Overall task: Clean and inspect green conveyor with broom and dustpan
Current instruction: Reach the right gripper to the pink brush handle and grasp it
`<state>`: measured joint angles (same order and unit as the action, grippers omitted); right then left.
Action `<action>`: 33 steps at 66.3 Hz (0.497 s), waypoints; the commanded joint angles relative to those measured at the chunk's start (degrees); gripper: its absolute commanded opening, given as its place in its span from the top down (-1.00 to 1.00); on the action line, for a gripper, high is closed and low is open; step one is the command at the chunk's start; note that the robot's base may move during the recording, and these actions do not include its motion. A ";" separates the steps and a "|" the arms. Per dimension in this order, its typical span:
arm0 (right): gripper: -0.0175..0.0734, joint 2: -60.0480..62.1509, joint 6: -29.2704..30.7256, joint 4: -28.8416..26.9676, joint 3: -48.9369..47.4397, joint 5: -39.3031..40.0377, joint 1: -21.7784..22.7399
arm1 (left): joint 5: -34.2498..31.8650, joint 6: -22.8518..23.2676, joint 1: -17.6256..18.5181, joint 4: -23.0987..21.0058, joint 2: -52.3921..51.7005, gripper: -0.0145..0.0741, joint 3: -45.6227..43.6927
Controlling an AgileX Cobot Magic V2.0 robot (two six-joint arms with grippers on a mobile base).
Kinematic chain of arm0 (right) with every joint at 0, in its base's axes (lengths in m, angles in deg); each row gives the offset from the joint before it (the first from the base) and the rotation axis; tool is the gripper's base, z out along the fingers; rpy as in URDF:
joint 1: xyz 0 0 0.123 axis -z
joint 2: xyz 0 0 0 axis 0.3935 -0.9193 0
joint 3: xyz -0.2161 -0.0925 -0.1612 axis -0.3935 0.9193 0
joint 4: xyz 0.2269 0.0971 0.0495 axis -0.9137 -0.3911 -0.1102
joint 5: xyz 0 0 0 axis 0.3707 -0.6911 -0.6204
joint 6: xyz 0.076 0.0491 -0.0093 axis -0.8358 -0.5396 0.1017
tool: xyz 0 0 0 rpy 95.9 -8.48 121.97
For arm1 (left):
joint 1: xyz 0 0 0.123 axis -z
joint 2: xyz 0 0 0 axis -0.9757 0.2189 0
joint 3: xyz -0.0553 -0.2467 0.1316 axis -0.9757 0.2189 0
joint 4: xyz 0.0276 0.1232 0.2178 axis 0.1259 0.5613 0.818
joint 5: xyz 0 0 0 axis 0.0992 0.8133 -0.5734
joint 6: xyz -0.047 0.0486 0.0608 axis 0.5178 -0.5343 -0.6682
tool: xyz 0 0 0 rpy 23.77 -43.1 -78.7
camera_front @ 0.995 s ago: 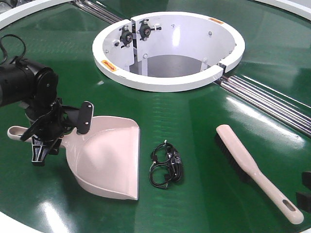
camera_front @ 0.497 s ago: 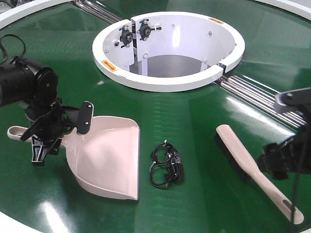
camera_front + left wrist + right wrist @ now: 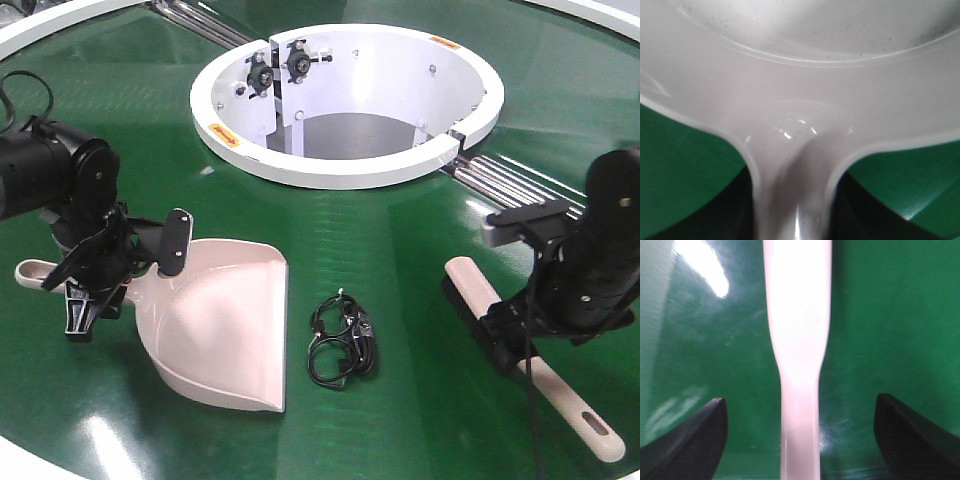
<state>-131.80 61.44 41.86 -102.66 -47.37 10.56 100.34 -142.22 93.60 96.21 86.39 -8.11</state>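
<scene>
I next need to sweep the tangle of black cable (image 3: 343,340) into the dustpan, so my right gripper needs to grab the broom by its handle (image 3: 549,378).
The green conveyor (image 3: 400,250) fills the front view. The beige dustpan (image 3: 225,325) lies on it at the left, lip to the right. My left gripper (image 3: 120,272) (image 3: 795,200) is shut on the dustpan (image 3: 800,75) where the handle meets the pan, with dark fingers against both sides of the handle. The broom (image 3: 478,292) lies at the right, with black bristles along its left edge. My right gripper (image 3: 522,345) (image 3: 800,440) hangs open just over the broom (image 3: 799,330), one finger on each side of the handle with wide gaps. The handle end (image 3: 598,432) sticks out beyond it.
A tangle of black cable (image 3: 340,340) lies on the belt between dustpan and broom. The white central ring opening (image 3: 345,170) is at the back. Steel rollers (image 3: 545,200) run from the ring to the right. The white outer rim (image 3: 30,455) curves along the near edge.
My right arm has come in from the right edge and is still moving over the broom's handle with its jaws open. The left arm and dustpan have not moved.
</scene>
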 commanded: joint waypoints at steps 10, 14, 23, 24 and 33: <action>-0.66 -4.69 0.66 1.14 -1.69 1.66 0.02 | -0.21 1.24 0.08 0.47 -2.58 0.69 -1.65; -0.66 -5.85 0.54 1.14 -1.69 2.48 0.02 | -0.21 1.24 0.08 0.47 -2.58 0.69 -1.65; -0.63 -7.94 0.27 1.14 -1.69 3.20 0.10 | -0.21 1.24 0.08 0.47 -2.58 0.69 -1.65; -0.62 -8.02 0.27 1.14 -1.69 3.20 0.10 | -0.21 1.24 0.08 0.47 -2.58 0.69 -1.65; -0.47 -9.34 0.27 1.14 -1.69 2.76 0.17 | -0.21 1.24 0.08 0.47 -2.58 0.69 -1.65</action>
<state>-142.52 61.44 42.22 -102.72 -44.42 10.56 100.34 -142.22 93.60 96.21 86.39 -8.11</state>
